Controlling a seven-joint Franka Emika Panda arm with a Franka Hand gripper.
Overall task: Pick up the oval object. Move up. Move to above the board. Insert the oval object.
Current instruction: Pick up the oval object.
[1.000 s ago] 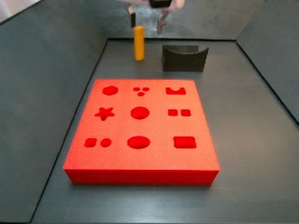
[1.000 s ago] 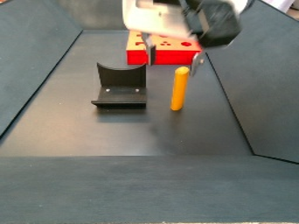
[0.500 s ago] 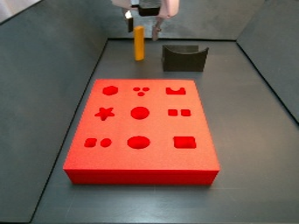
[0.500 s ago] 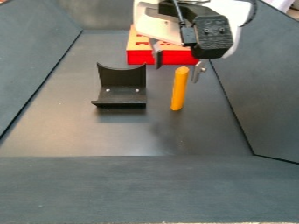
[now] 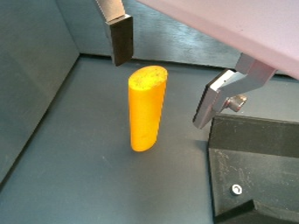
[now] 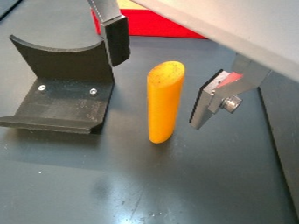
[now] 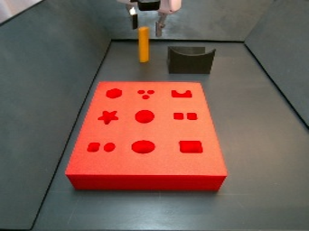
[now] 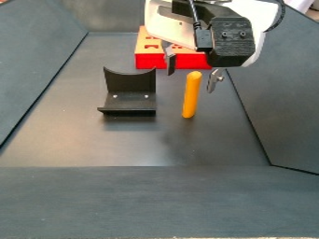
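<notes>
I will next grab the oval object by its top (image 7: 144,30) (image 5: 147,77) with my gripper. Then it can go into the board's oval hole.
The oval object is a slim orange-yellow peg standing upright on the dark floor, seen in both wrist views (image 5: 145,109) (image 6: 165,101) and in both side views (image 7: 144,43) (image 8: 192,95). The gripper (image 5: 166,72) (image 6: 162,66) hangs just above the peg's top, open, one finger on each side, not touching it. In the side views the gripper (image 7: 147,20) (image 8: 191,73) sits right over the peg. The red board (image 7: 145,135) with shaped recesses lies flat on the floor, apart from the peg; a strip of it shows in a wrist view (image 6: 158,22) and a side view (image 8: 159,58).
The dark fixture (image 7: 190,60) (image 8: 126,91) stands on the floor beside the peg, also in both wrist views (image 6: 52,83) (image 5: 257,162). Sloped grey walls (image 7: 60,63) enclose the floor.
The gripper has moved sideways to sit directly over the peg and come down a little toward its top. The peg, board and fixture have not moved.
</notes>
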